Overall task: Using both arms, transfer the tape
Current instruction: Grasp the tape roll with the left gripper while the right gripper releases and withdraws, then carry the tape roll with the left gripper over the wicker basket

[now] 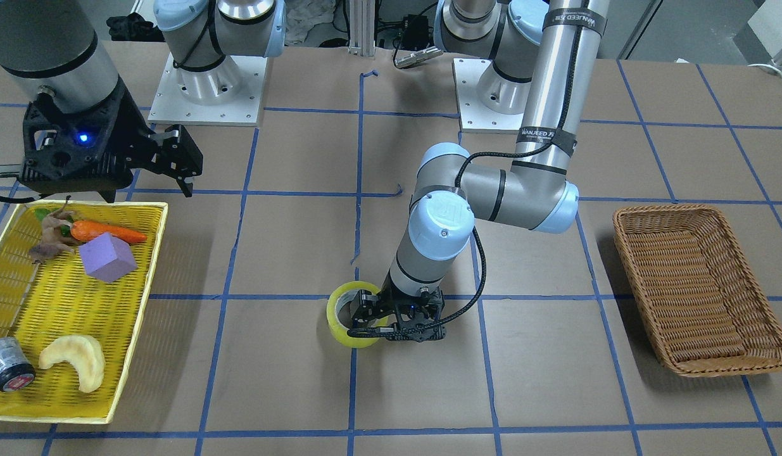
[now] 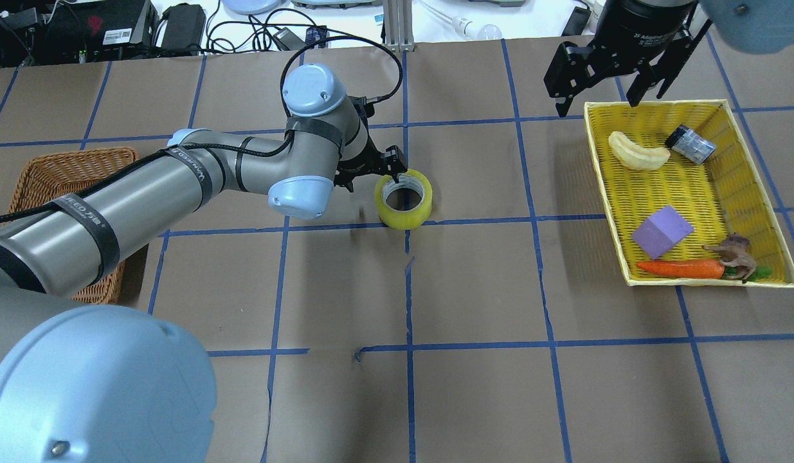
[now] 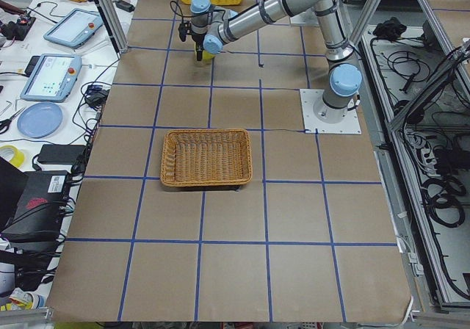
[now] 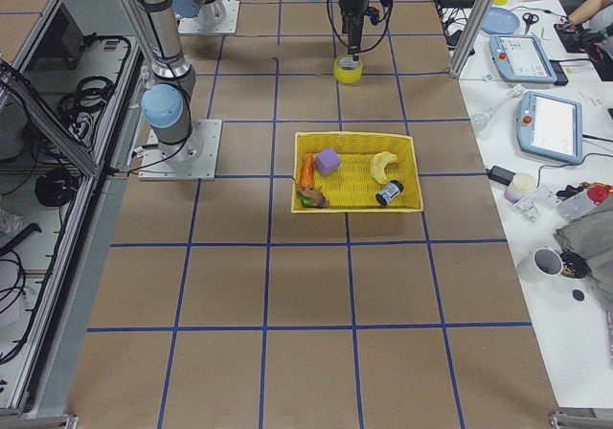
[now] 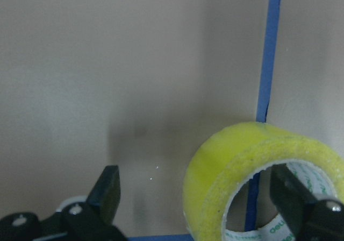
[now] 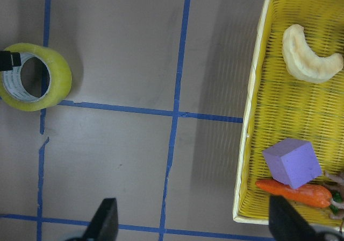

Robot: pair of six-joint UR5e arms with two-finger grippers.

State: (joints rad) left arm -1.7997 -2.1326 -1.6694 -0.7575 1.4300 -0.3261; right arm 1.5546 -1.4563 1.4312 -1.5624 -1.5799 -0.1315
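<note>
The yellow tape needs to go to the wicker basket, so next my left gripper needs to grab the tape by its side (image 1: 381, 322) to transfer it there.
The yellow tape (image 1: 337, 315) lies flat on the table near its middle, core facing up. It also shows in the overhead view (image 2: 406, 215). My left gripper (image 1: 365, 313) is down at the tape and open. In the left wrist view one finger (image 5: 290, 195) is inside the whitish core and the other finger (image 5: 107, 190) is outside, so the jaws straddle the roll's wall (image 5: 226, 165) without closing on it. My right gripper (image 2: 599, 90) is open and empty, raised over the table between the tape and the yellow tray (image 2: 692, 101). Its camera sees the tape (image 6: 59, 74) to the left.
The yellow tray holds a purple block (image 2: 661, 231), a carrot (image 2: 679, 269), a toy animal (image 2: 734, 254), a pale crescent (image 2: 638, 153) and a small dark roll (image 2: 690, 143). An empty wicker basket (image 1: 625, 234) sits on the left arm's side of the table.
</note>
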